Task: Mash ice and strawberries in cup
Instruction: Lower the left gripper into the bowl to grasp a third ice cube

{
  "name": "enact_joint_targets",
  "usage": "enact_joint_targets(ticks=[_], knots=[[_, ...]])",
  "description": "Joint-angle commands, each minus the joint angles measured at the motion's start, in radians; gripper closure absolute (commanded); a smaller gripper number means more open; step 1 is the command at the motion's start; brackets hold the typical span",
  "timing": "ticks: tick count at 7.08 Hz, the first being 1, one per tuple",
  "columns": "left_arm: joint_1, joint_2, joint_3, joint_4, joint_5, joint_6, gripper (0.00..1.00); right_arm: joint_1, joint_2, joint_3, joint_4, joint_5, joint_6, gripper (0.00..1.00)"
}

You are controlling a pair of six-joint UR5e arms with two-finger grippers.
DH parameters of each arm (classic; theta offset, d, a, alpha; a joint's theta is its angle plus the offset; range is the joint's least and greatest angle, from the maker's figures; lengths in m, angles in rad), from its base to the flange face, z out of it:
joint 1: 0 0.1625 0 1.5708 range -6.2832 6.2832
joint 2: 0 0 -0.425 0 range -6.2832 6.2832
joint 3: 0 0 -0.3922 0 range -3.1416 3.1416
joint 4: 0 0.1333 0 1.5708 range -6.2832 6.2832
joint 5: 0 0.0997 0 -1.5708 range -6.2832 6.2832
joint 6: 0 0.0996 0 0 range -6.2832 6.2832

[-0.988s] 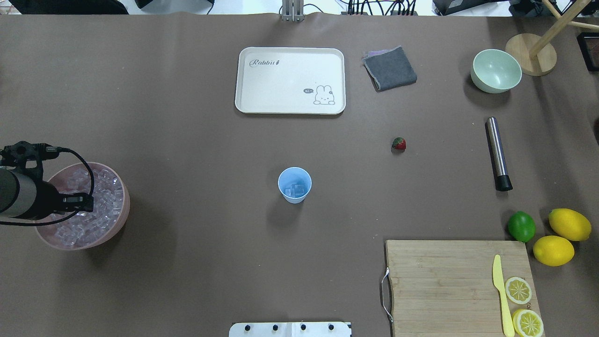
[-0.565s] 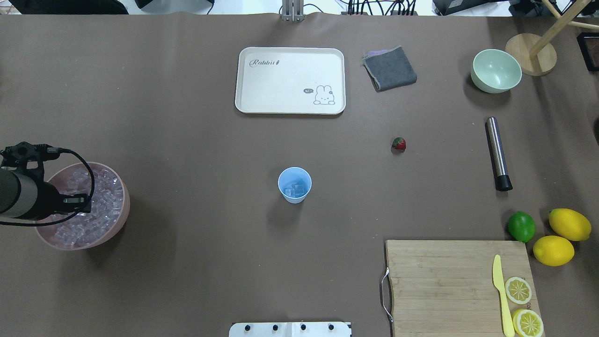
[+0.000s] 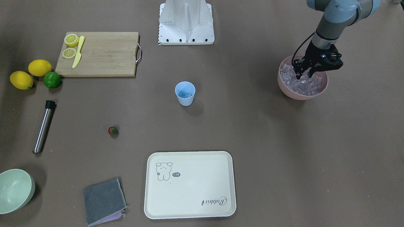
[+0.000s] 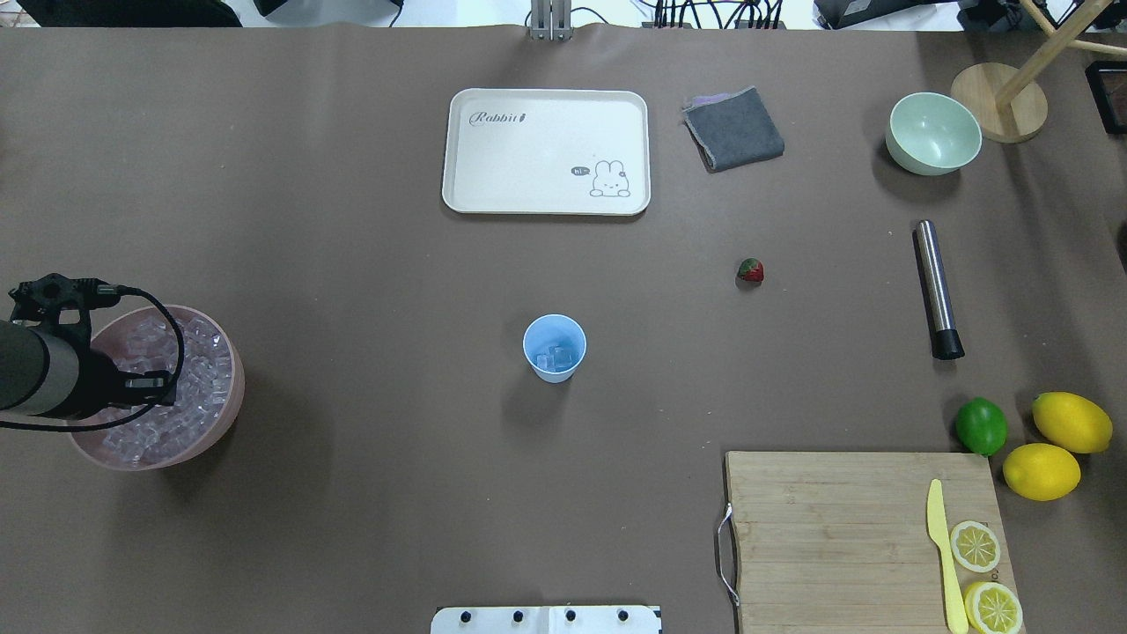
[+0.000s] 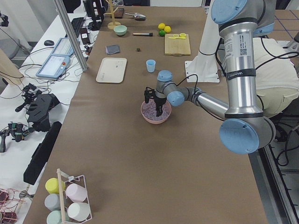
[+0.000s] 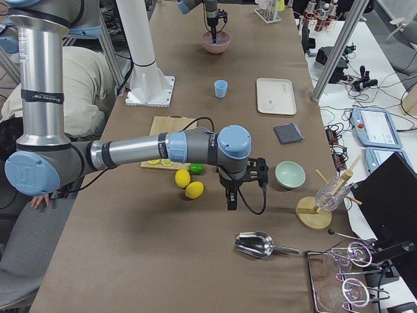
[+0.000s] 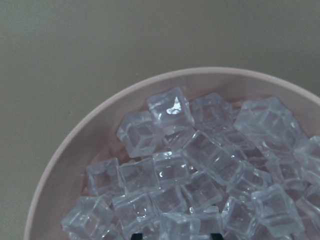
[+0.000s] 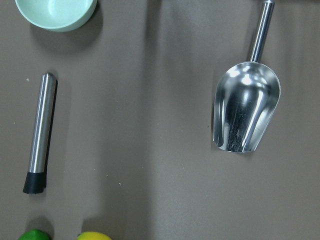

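Observation:
I need to grab the ice cube in the pink bowl by the cube's opposite sides with my left gripper next. Then I can add ice to the light-blue cup [image 3: 185,92] for mashing.
The light-blue cup [image 4: 554,348] stands mid-table with a few ice cubes [image 4: 556,358] in its bottom. A pink bowl [image 4: 231,396] at the table's left end is heaped with ice [image 7: 200,165]. My left gripper [image 3: 304,75] hangs open just over that heap, fingertips down at the cubes and nothing gripped. The strawberry [image 4: 750,270] lies alone on the table, right of the cup and beyond it. My right gripper [image 6: 231,203] hovers past the lemons at the far right end. It shows only in the exterior right view, so I cannot tell whether it is open or shut.
A steel muddler [image 4: 937,289] lies right of the strawberry. A lime [image 4: 981,425] and two lemons sit by a cutting board [image 4: 836,528] with a knife and lemon slices. At the back are a white tray [image 4: 546,150], a grey cloth [image 4: 733,129] and a pale green bowl [image 4: 933,132]. A metal scoop [image 8: 245,107] lies under the right wrist.
My left gripper has sunk slightly toward the ice in the pink bowl. The cup, the strawberry and everything else stay put.

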Motion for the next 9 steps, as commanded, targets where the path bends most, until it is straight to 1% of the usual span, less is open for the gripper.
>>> enact_joint_targets(ticks=[1,2,3,4,5,6,9], knots=[[0.012,-0.002,0.002,0.000,0.008,0.000,0.49,0.000,-0.004,0.000,0.000,-0.001,0.000,0.00],[0.012,0.000,0.002,0.000,0.008,0.000,0.62,0.000,-0.004,0.001,0.000,-0.001,0.000,0.00],[0.012,0.001,0.005,0.000,0.008,0.000,0.68,0.000,-0.005,0.001,0.000,-0.001,0.000,0.00],[0.012,0.004,0.005,0.000,0.010,0.002,0.77,0.000,-0.005,0.001,0.000,-0.001,0.000,0.00],[0.008,0.006,0.003,0.000,0.008,0.003,0.89,0.000,-0.004,0.001,0.000,0.000,0.000,0.00],[-0.004,0.006,-0.004,0.000,0.008,0.012,0.99,0.000,-0.004,0.001,0.000,0.000,0.000,0.00],[-0.115,0.024,-0.044,0.005,-0.006,0.113,1.00,0.000,-0.001,0.001,0.000,0.000,0.001,0.00]])
